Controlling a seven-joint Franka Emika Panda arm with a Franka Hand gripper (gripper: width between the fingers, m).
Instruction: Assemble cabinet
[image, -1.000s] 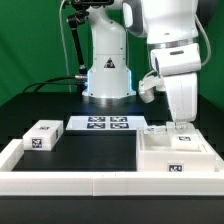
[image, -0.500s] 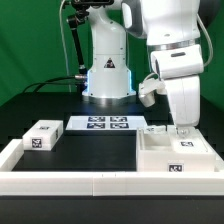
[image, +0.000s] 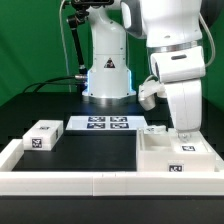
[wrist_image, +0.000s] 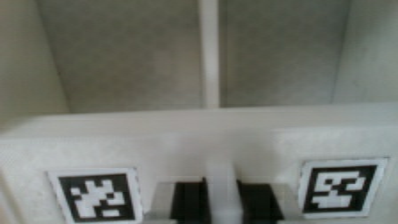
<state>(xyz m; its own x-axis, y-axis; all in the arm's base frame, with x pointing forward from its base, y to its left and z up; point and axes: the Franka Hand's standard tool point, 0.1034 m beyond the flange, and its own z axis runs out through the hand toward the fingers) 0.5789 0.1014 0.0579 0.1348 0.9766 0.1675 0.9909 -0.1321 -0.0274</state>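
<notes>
My gripper lets go of the door next, since the cabinet's tagged door (wrist_image: 151, 190) sits down over one half of the open cabinet and would stay there.
The cabinet (image: 172, 153), a large white open box with black-and-white tags, lies on the table at the exterior view's right, against the white border rail. My gripper (image: 184, 134) is down on it with its door. In the wrist view my two dark fingers (wrist_image: 189, 200) stand close together on either side of the thin white handle of the cabinet's door (wrist_image: 143, 140), between two tags, with no gap showing. Beyond the door I see the box's inside with a centre divider (wrist_image: 210, 55). A smaller white tagged block (image: 42, 135) lies at the exterior view's left.
The marker board (image: 105, 124) lies flat in front of the robot's base (image: 108, 75). The low white border rail (image: 70, 180) runs along the table's front and left edges. Black table surface (image: 95, 150) lies between the block and the cabinet.
My gripper has moved a little toward the exterior view's right and lower with the door onto the cabinet. The small block and the marker board have not moved.
</notes>
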